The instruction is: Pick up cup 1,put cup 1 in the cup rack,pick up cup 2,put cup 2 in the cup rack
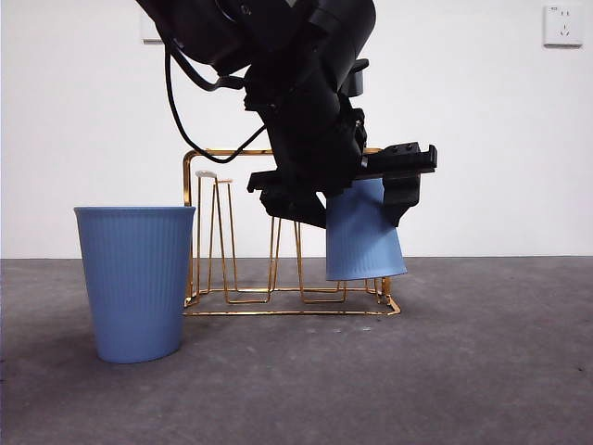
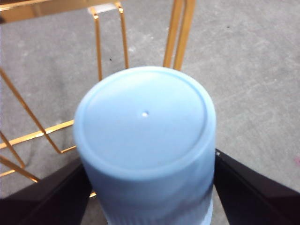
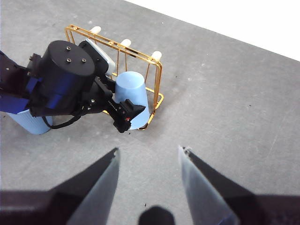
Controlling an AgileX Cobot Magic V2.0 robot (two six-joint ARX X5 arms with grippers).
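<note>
My right gripper next needs to take hold of the second blue cup by its rim (image 1: pixel 134 209), and then my left gripper can grip it from the bottom end and put it in the gold wire cup rack.
My left gripper (image 1: pixel 357 185) is shut on a light blue ribbed cup (image 1: pixel 364 239), held upside down and slightly tilted at the right end of the gold wire cup rack (image 1: pixel 211 185). The cup's rim hangs just above the rack's base. In the left wrist view the cup's bottom (image 2: pixel 145 117) fills the frame between the two jaws, with rack pegs (image 2: pixel 110 42) beyond. A second blue cup (image 1: pixel 136 278) stands upright on the table, left of the rack. My right gripper (image 3: pixel 148 161) is open and empty, high above the table, off to one side of the rack (image 3: pixel 140 54).
The grey table (image 1: pixel 463 371) runs to a white wall with a socket (image 1: pixel 562 25) at the top right. The left arm (image 3: pixel 65 79) reaches over the rack. The upright cup (image 3: pixel 28 123) shows partly behind that arm.
</note>
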